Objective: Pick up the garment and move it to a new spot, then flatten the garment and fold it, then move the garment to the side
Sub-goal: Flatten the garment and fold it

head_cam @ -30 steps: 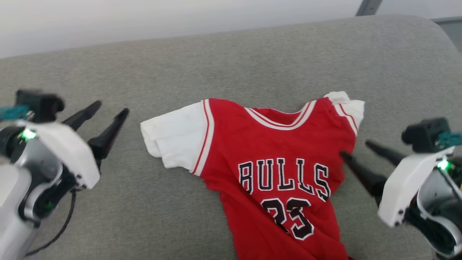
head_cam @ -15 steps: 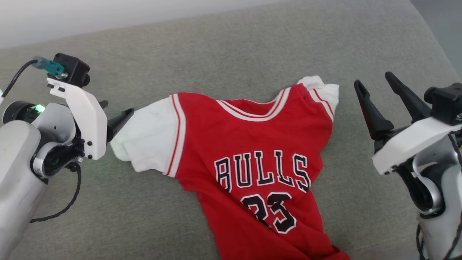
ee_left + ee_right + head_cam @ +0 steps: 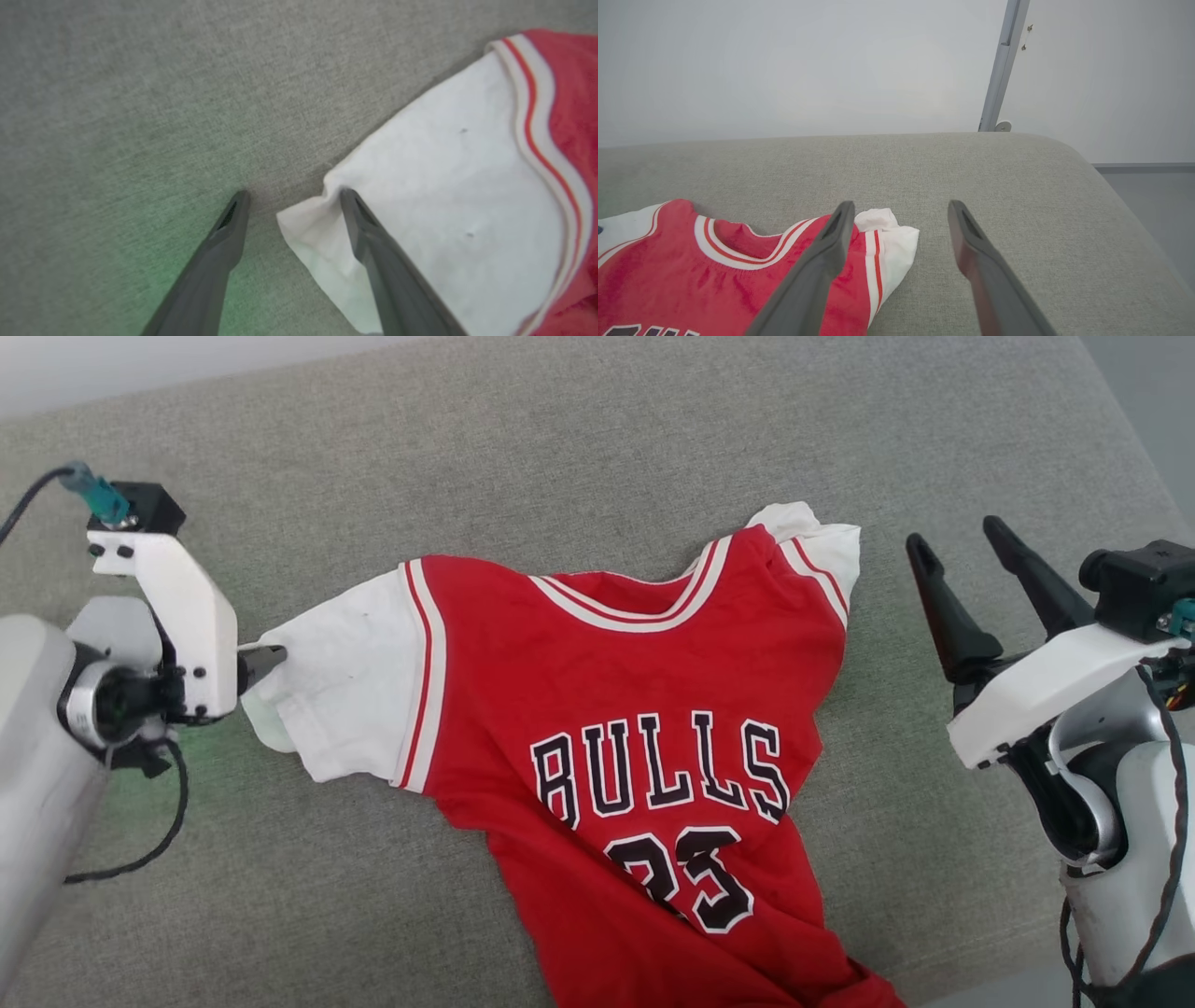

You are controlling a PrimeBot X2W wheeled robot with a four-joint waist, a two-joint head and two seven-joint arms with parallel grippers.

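Note:
My right gripper grabs the jersey (image 3: pixel 650 672) by its crumpled white sleeve next, to spread it flat for folding.
The garment (image 3: pixel 616 709), red with white sleeves and "BULLS 23" lettering, lies face up on a grey cushion (image 3: pixel 560 448), its hem bunched at the bottom edge of the head view. My left gripper (image 3: pixel 261 665) points down at the outer edge of the left white sleeve (image 3: pixel 336 700). In the left wrist view the gripper (image 3: pixel 293 196) stands open, one finger over the sleeve's corner (image 3: pixel 317 228), the other over bare cushion. My right gripper (image 3: pixel 960 543) is open, off the cushion, right of the crumpled right sleeve (image 3: pixel 822 541), which lies past its fingers (image 3: pixel 900 205).
The grey cushion spreads wide around the garment (image 3: pixel 714 275), with bare fabric at the back and left. Its right edge (image 3: pixel 1125 210) curves down toward a grey floor. A pale wall with a grey vertical post (image 3: pixel 999 65) stands behind.
The head camera has tilted down. My left gripper has turned downward and come to the left sleeve's edge. My right gripper has swung from pointing at the garment's side to pointing up beside the right sleeve.

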